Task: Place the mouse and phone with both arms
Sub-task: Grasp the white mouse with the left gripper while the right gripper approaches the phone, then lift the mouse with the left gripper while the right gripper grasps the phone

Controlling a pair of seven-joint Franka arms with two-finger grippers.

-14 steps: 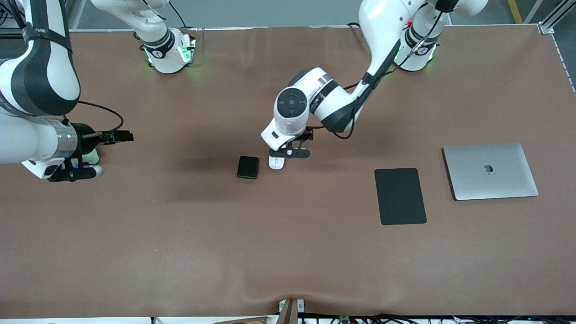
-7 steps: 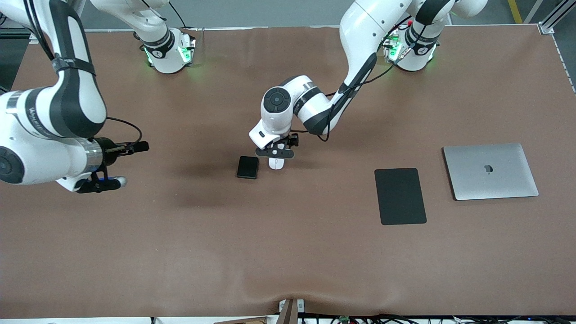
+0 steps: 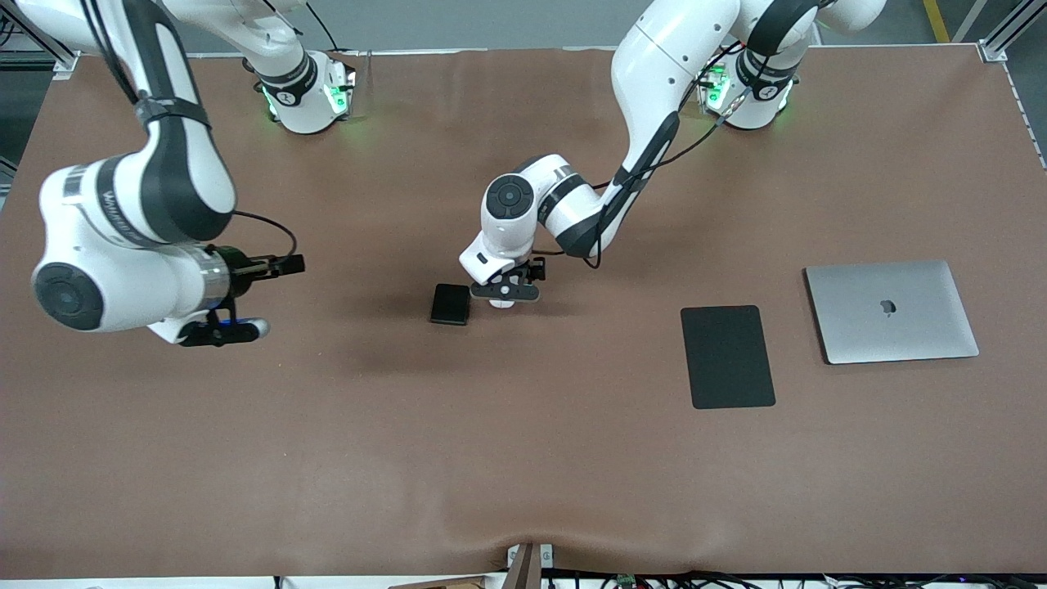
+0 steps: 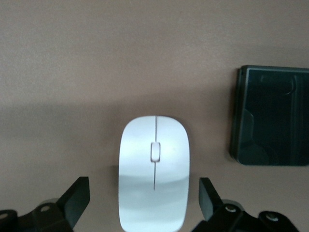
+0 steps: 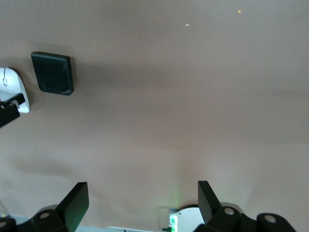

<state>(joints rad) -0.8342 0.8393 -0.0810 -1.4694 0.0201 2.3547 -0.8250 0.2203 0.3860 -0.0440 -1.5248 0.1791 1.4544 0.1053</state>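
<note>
Next, my left gripper grabs the mouse by its long side edges, to place it on the black mat.
The white mouse lies on the brown table beside the black phone, which is toward the right arm's end. My left gripper is low over the mouse, open, with one finger on each side and a gap to each. In the front view the left gripper hides most of the mouse, and the phone lies flat next to it. My right gripper is open and empty over bare table, toward the right arm's end from the phone. The right wrist view shows the phone and the mouse far from the right gripper.
A large flat black mat lies toward the left arm's end of the table. A closed silver laptop lies beside it, closer to that end. The brown cloth covers the whole table.
My left gripper has come down over the mouse, fingers astride it. My right arm has swung in from the table's end toward the phone.
</note>
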